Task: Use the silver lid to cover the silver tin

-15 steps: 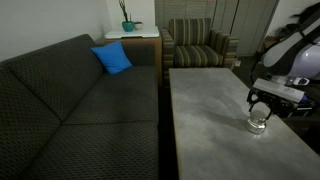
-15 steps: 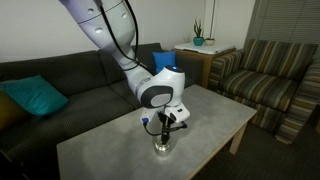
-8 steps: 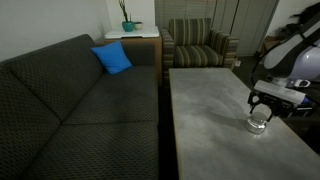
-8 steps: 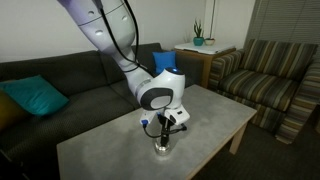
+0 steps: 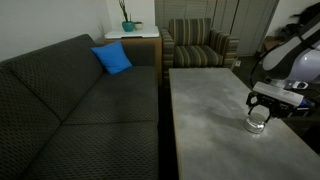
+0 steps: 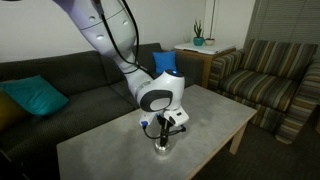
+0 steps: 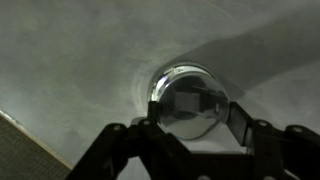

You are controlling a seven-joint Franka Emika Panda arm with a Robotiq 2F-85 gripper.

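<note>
The silver lid [image 7: 188, 104] lies level between my fingers on the silver tin's rim and would rest there, so I need to open my gripper now.
The silver tin [image 5: 258, 125] stands on the grey table near its right edge; it also shows in an exterior view [image 6: 162, 145]. My gripper [image 5: 263, 108] hangs straight down just above it, as an exterior view [image 6: 163, 131] shows too. In the wrist view the gripper [image 7: 193, 120] is shut on the silver lid [image 7: 188, 104], a round disc held flat between both fingers. The tin's shiny rim [image 7: 158, 82] shows just behind the disc. Whether the lid touches the tin I cannot tell.
The grey table [image 5: 205, 115] is long, with a dark sofa [image 5: 70, 100] along one side. A blue cushion [image 5: 113, 58] lies on the sofa. A striped armchair [image 5: 197, 45] stands past the table's far end. A side table holds a plant [image 5: 127, 25].
</note>
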